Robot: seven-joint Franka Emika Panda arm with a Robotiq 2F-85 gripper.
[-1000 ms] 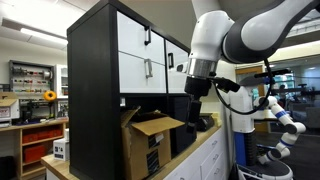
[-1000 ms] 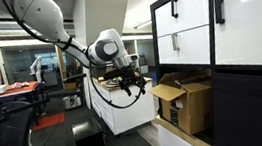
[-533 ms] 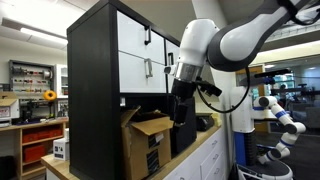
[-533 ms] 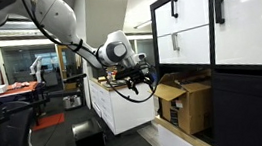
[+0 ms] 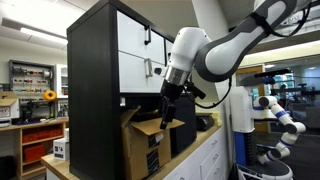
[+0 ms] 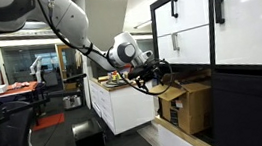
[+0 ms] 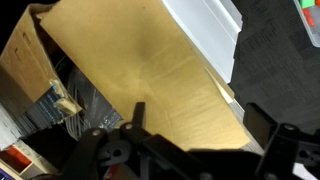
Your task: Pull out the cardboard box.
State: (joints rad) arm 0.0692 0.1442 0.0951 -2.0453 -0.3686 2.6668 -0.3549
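My gripper will next grab the loose front flap of the cardboard box (image 5: 144,147), with my fingers on both sides of the front flap on the box's open side. That way it can pull the box out.
The cardboard box (image 5: 144,147) is a brown carton with loose top flaps and a dark label on its side. It stands in the lower opening of the black cabinet with white doors (image 5: 95,60) and shows in both exterior views (image 6: 189,106). My gripper (image 5: 166,113) hangs just above the box's front flap, also in an exterior view (image 6: 162,76). In the wrist view a broad brown flap (image 7: 150,70) fills the frame below my gripper (image 7: 200,125). Its two fingers are wide apart, open, with nothing held.
The cabinet and box rest on a white counter (image 6: 125,109) with drawers. A black bin (image 6: 89,139) stands on the floor beside it. A white robot (image 5: 275,112) stands behind my arm. Shelves with orange bins (image 5: 40,140) are at the back.
My arm has swung toward the cabinet. The gripper went from beside the box to just over its front flap. The box has not moved.
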